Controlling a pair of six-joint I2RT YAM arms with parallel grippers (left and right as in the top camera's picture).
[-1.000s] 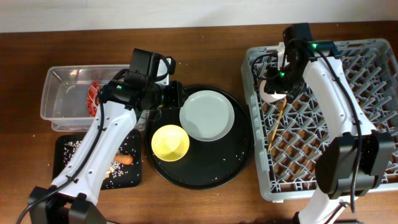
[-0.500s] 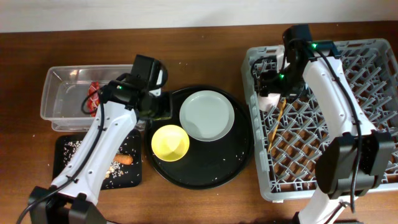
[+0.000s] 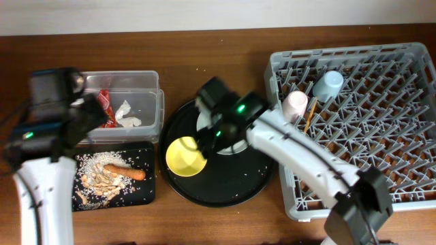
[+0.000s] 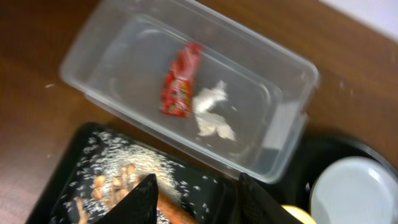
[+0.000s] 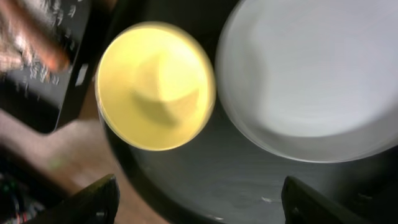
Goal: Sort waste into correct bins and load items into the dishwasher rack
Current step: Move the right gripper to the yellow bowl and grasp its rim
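My right gripper should next grab the yellow bowl (image 3: 184, 156) by its rim near the plate. Its opposite side stays free to slot into the rack.
The clear tub (image 3: 151, 102) holds the red wrapper (image 3: 104, 99) and the white paper scrap (image 3: 127, 114), both also in the left wrist view (image 4: 179, 81) (image 4: 211, 115). The small black tray (image 3: 146, 190) holds flakes and grains (image 3: 99, 178) and the carrot stick (image 3: 125, 171). My left gripper (image 3: 95, 117) (image 4: 196, 186) hangs open and empty over that tray's far edge. My right gripper (image 3: 208, 139) (image 5: 200, 186) is wide open and empty above the yellow bowl (image 3: 184, 156) (image 5: 155, 87) and the pale plate (image 5: 311, 74). The pink cup (image 3: 296, 103), blue cup (image 3: 329, 83) and chopsticks (image 3: 308, 116) sit in the rack (image 3: 381, 136).
The bowl and plate rest on a large round black tray (image 3: 231, 184) between the bins and the rack. My right arm stretches from the front right across the rack's left edge and hides most of the plate from overhead.
My left arm has pulled back left from the round tray to the bins. My right arm has left the rack and swung over the bowl and plate. The pink cup now stands in the rack.
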